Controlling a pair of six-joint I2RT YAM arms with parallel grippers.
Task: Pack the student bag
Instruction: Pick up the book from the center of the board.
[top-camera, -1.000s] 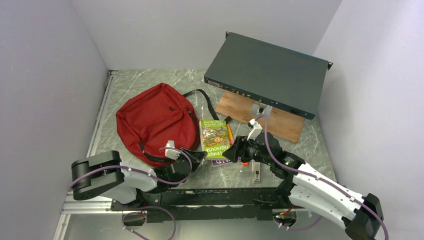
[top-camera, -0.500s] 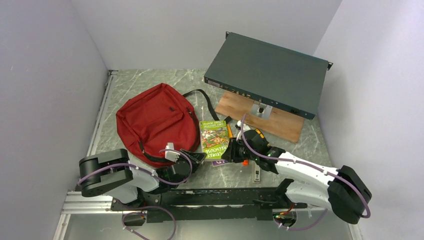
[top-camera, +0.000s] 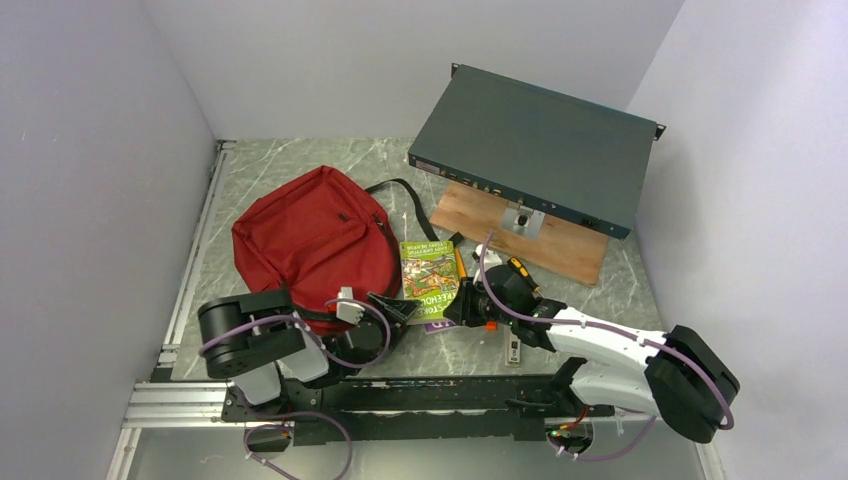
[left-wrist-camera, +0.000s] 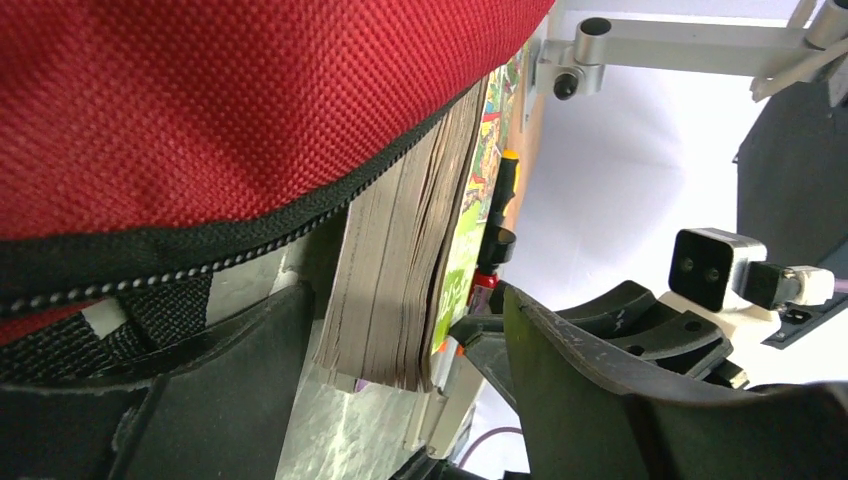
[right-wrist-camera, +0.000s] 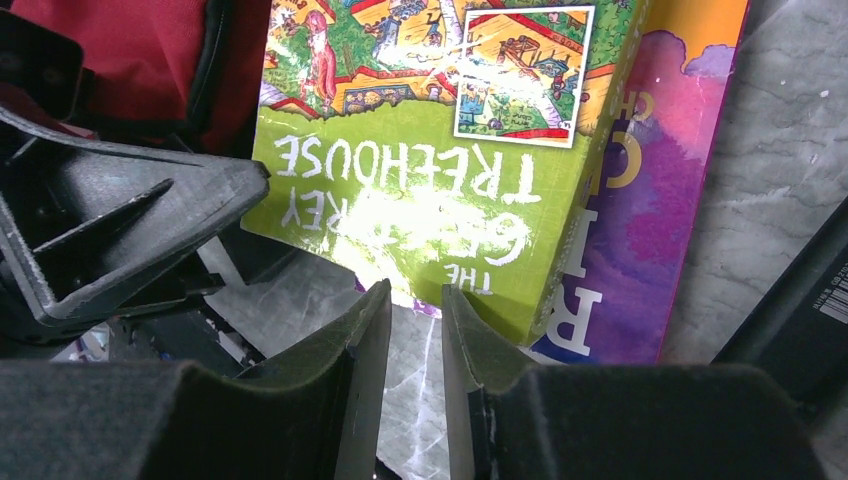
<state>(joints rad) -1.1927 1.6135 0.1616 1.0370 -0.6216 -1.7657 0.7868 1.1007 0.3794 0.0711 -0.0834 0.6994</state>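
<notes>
The page block's near end (left-wrist-camera: 385, 328) lies back past the fingers of my left gripper. I should close now, because that would hold the page block.
The dark red student bag (top-camera: 315, 245) lies left of centre, zip edge (left-wrist-camera: 200, 100) towards me. Beside it a green Treehouse book (top-camera: 430, 275) rests on a purple book (top-camera: 440, 325). My left gripper (top-camera: 396, 311) stands open at the bag's near right corner, and the green book's page block (left-wrist-camera: 400, 270) sits loosely between its jaws (left-wrist-camera: 400, 370). From the right, my right gripper (top-camera: 460, 305) meets the green cover's (right-wrist-camera: 440, 150) near edge. Its fingertips (right-wrist-camera: 417, 293) are a narrow gap apart with only marble between. The purple book (right-wrist-camera: 650, 200) shows to the right.
A flat teal metal box (top-camera: 530, 150) leans over a wooden board (top-camera: 550, 245) at the back right. The purple book's orange cover edge shows along the green book's right side. A small pale stick (top-camera: 513, 350) lies near the right arm. Grey walls close both sides.
My left arm has lowered its gripper slightly at the green book. The right arm dropped low at the book's near edge and has since barely moved.
</notes>
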